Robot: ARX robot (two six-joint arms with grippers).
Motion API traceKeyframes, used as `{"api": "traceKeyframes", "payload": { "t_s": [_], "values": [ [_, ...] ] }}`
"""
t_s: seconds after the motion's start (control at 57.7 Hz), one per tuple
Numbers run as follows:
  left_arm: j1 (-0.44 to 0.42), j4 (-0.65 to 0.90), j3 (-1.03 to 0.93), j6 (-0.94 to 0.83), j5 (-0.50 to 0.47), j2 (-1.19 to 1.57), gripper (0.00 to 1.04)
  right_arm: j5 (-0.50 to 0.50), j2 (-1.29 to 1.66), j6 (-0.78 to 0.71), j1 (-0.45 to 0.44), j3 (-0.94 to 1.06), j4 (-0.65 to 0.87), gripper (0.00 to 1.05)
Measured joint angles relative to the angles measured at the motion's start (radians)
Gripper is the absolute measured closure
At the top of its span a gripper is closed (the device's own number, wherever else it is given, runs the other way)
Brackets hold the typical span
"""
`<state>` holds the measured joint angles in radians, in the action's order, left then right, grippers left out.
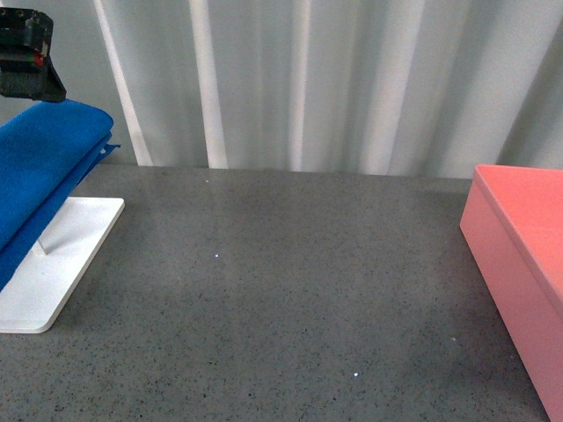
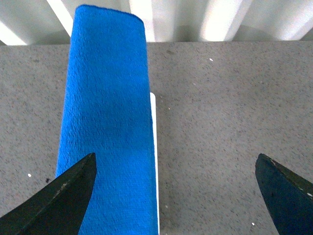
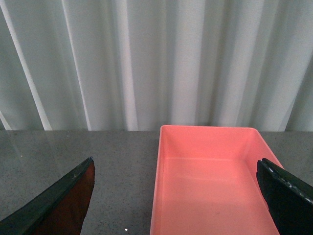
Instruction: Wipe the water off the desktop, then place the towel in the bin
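Note:
Next, my left gripper will grab the towel's upper fold point(image 2: 108, 73), because the towel's sides hang slack from the rack and only the towel's top stands up.
The blue towel point(image 1: 40, 171) hangs folded over the rack at the far left of the dark grey desktop point(image 1: 281, 290). It also shows in the left wrist view point(image 2: 105, 122). My left gripper point(image 2: 176, 191) is open above the towel's right edge, one fingertip point(image 2: 68, 191) over the cloth, the other over bare desktop. Part of the left arm point(image 1: 26, 53) shows at the top left of the front view. The pink bin point(image 1: 523, 264) stands at the right edge. My right gripper point(image 3: 176, 196) is open above the empty bin point(image 3: 210, 181). I see no water on the desktop.
The rack's white flat base point(image 1: 53, 259) lies on the desktop under the towel. A pale pleated curtain point(image 1: 308, 79) closes off the back edge of the desktop.

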<state>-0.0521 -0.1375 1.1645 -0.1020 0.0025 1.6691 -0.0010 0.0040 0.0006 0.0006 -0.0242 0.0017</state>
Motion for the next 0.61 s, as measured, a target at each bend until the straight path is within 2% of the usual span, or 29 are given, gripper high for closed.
{"api": "traceKeyframes", "payload": {
  "t_s": [0.225,0.607],
  "values": [
    [0.002,-0.021,0.168,-0.071,-0.081,0.188,0.07,0.0,0.0,0.0,0.0,0.0,0.0,0.07],
    [-0.019,0.016,0.269,-0.092,-0.145,0.335,0.07,0.0,0.0,0.0,0.0,0.0,0.0,0.07]
  ]
}}
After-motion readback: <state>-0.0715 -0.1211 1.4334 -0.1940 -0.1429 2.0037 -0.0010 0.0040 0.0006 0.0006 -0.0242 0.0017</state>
